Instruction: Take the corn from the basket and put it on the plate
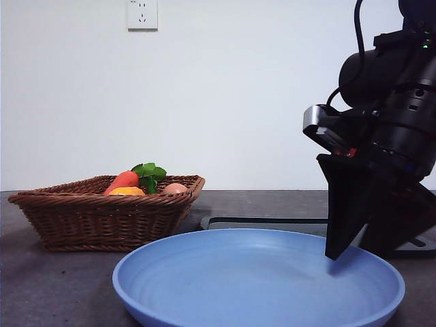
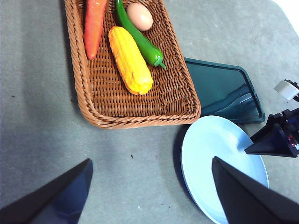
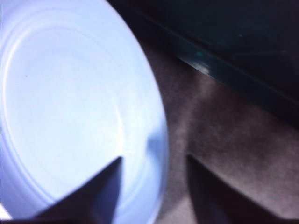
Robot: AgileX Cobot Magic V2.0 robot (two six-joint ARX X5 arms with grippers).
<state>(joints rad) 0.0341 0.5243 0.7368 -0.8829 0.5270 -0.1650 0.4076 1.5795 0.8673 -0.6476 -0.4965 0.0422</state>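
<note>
Next, the right gripper grips the plate by its rim (image 1: pixel 371 261), to set the light-blue plate on the black tray (image 1: pixel 272 222) for the corn.
The corn (image 2: pixel 130 59) lies in the wicker basket (image 2: pixel 93 100) between a carrot and a green pepper. From the front only its orange-yellow top (image 1: pixel 127 191) peeks over the basket (image 1: pixel 102 218) rim. The light-blue plate (image 1: pixel 252 272) sits bare in front, also seen from above (image 2: pixel 215 149). My left gripper (image 2: pixel 149 186) hovers high over the table near basket and plate, open and holding nothing. My right gripper (image 1: pixel 357 251) hangs low over the plate's right edge, open, with the plate (image 3: pixel 70 93) rim running between its jaws (image 3: pixel 154 161).
Carrot (image 2: pixel 94 25), green pepper (image 2: pixel 138 37) and a tan egg (image 2: pixel 139 16) share the basket. A black tray (image 2: pixel 219 88) lies behind the plate, beside the basket, and shows as a flat strip in the front view (image 1: pixel 266 221).
</note>
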